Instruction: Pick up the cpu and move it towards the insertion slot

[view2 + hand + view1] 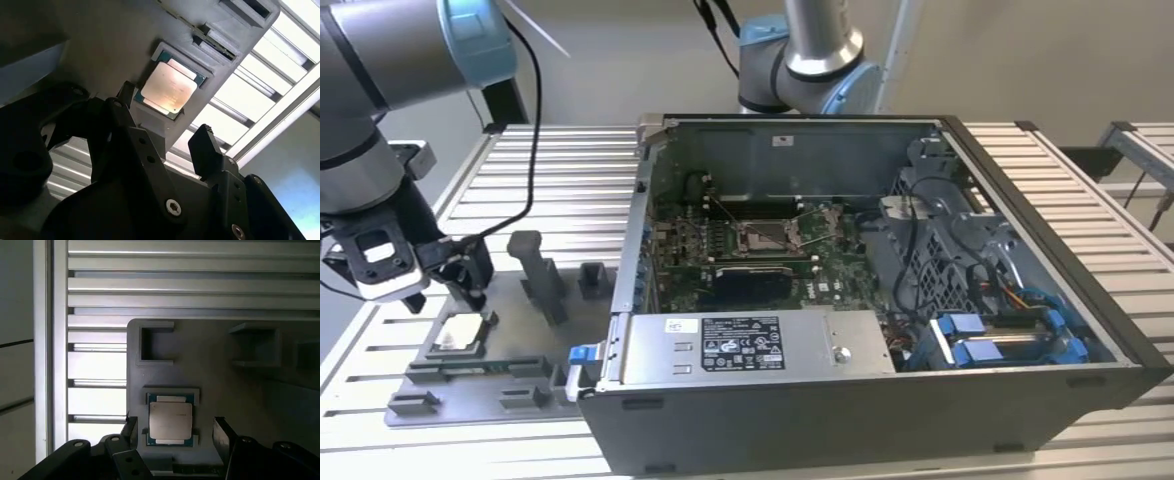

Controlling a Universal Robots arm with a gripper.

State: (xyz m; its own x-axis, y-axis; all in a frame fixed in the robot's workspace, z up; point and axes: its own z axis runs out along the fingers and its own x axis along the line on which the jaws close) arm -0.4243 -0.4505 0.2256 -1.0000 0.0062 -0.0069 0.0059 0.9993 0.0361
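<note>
The gripper picks up the cpu by its open side edges next, since the tray's raised brackets wrap the cpu's other two sides.
The cpu point(459, 333) is a flat square chip with a pale silver face, lying in a recess of the grey tray point(520, 375) at the exterior view's left. Both wrist views show the cpu point(168, 89) point(170, 420) resting in its seat. My gripper point(443, 290) hangs just above it, open, with the fingertips point(220, 430) either side of the chip and not touching it. The gripper point(167, 120) point(174, 432) holds nothing. The insertion slot point(765, 235), a metal-framed socket with a dark centre, sits on the green board inside the open computer case.
The computer case point(881, 400) lies open to the right of the tray, its wall between tray and socket. Grey upright blocks point(540, 275) stand on the tray near the gripper. A second arm point(807, 60) stands behind the case. The table point(560, 170) is slatted aluminium.
</note>
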